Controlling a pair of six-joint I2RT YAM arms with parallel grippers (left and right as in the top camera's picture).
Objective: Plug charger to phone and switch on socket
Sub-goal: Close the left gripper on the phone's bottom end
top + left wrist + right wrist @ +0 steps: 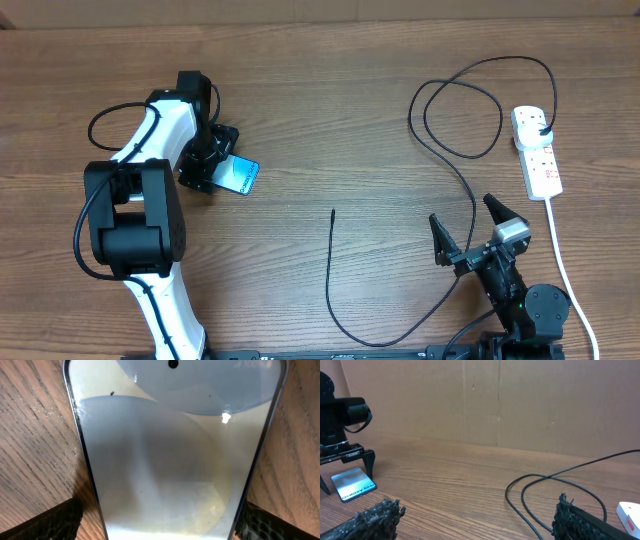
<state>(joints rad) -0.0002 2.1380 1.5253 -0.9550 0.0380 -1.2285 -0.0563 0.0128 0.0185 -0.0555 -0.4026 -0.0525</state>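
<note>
I need to grab the phone (pixel 242 176) across its long edges with my left gripper. The phone's lettered end then stays free to hand over to my right gripper.
The phone (pixel 242 176) lies flat on the table at the left, its blue screen up. In the left wrist view the phone (pixel 165 460) fills the frame. My left gripper (pixel 214 165) is open and straddles its near end, with a finger beside each long edge (pixel 160 527). The black charger cable (pixel 330 270) has its small tip lying free mid-table, and it loops right to a black plug (pixel 541 127) in the white socket strip (pixel 538 160). My right gripper (pixel 462 215) is open and empty at the lower right, with cable loops (pixel 535 505) just ahead of it (pixel 477 520).
The strip's thick white cord (pixel 560 260) runs down the right side past my right arm. A cardboard wall (pixel 495 400) stands behind the table. The phone (pixel 352 487) and the strip's end (pixel 630 515) show at the edges of the right wrist view.
</note>
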